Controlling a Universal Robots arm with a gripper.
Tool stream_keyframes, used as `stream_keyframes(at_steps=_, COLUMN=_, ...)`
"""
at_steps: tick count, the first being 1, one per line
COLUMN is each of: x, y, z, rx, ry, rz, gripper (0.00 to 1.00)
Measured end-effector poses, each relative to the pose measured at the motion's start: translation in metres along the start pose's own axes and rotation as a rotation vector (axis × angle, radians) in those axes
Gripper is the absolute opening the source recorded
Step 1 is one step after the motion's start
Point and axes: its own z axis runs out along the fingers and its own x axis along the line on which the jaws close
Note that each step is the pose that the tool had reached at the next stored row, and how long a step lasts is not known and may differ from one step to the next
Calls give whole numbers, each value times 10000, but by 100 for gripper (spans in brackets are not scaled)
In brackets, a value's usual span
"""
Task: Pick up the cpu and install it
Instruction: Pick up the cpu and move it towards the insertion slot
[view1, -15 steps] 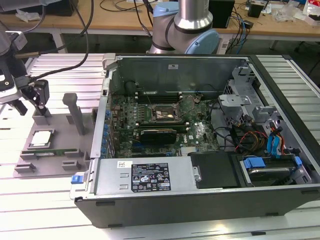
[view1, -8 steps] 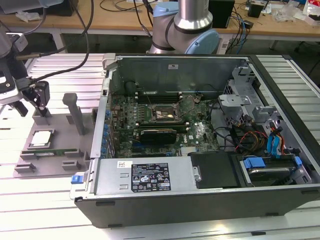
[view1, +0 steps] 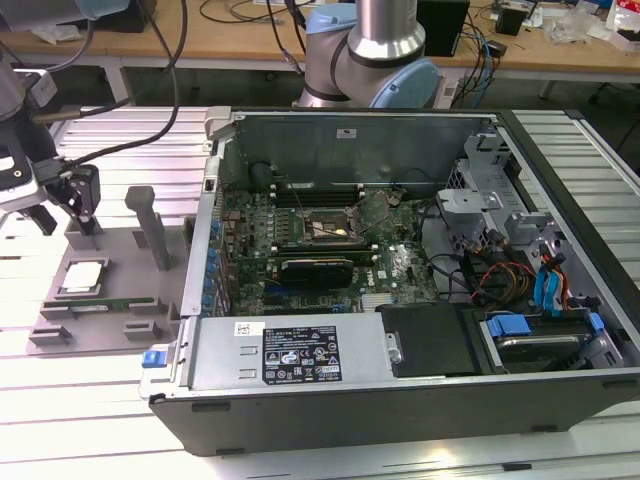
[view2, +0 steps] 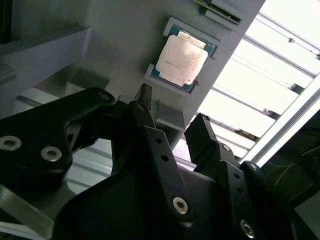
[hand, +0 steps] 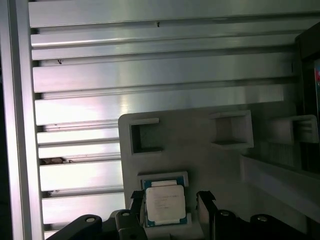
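The robot's gripper needs to install the cpu, so it should next grab the cpu by its open side edges, since grey sides of the holder (hand: 163, 176) hug the cpu's ends.
The cpu (view1: 82, 277), a flat square chip with a silvery lid, lies in a shallow recess of the grey fixture plate (view1: 120, 250) at the exterior view's left. My gripper (view1: 62, 205) hangs above the back part of that plate, a little above and behind the chip. In the second wrist view the cpu (view2: 182, 60) lies beyond the two black fingertips (view2: 145, 107), which stand apart with nothing between them. In the first wrist view the cpu (hand: 166, 202) shows between the two fingers (hand: 136, 200), untouched. My gripper (view2: 172, 122) is open.
An open computer case (view1: 400, 400) takes up the middle and the exterior view's right, with the black-framed socket (view1: 330, 232) on its motherboard. A green memory stick (view1: 100, 303) lies on the fixture's front edge, and grey posts (view1: 150, 225) rise from the plate. The arm's base (view1: 370, 60) stands behind the case.
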Motion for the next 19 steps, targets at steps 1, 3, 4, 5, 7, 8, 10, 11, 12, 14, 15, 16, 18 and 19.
stream_keyframes(at_steps=1, x=0, y=0, z=6, rx=0, ry=1, rz=1, gripper=55)
stream_keyframes(at_steps=3, x=1, y=0, z=14, rx=0, ry=0, rz=1, gripper=55)
stream_keyframes(at_steps=4, x=1, y=0, z=17, rx=1, ry=2, rz=1, gripper=55)
stream_keyframes(at_steps=5, x=1, y=0, z=20, rx=1, ry=2, rz=0, gripper=55)
stream_keyframes(at_steps=7, x=2, y=0, z=34, rx=1, ry=1, rz=1, gripper=55)
stream_keyframes(at_steps=8, x=1, y=0, z=37, rx=1, ry=1, rz=1, gripper=55)
stream_keyframes(at_steps=10, x=2, y=0, z=47, rx=0, ry=0, rz=0, gripper=55)
stream_keyframes(at_steps=11, x=2, y=0, z=55, rx=0, ry=0, rz=0, gripper=55)
stream_keyframes(at_steps=12, x=2, y=-1, z=60, rx=0, ry=1, rz=0, gripper=55)
stream_keyframes(at_steps=14, x=3, y=-1, z=92, rx=0, ry=0, rz=0, gripper=55)
stream_keyframes(at_steps=15, x=4, y=-1, z=102, rx=1, ry=1, rz=1, gripper=55)
stream_keyframes(at_steps=16, x=5, y=-1, z=111, rx=0, ry=0, rz=1, gripper=55)
stream_keyframes(at_steps=18, x=5, y=-1, z=126, rx=0, ry=0, rz=1, gripper=55)
stream_keyframes(at_steps=19, x=5, y=-1, z=132, rx=1, ry=1, rz=1, gripper=55)
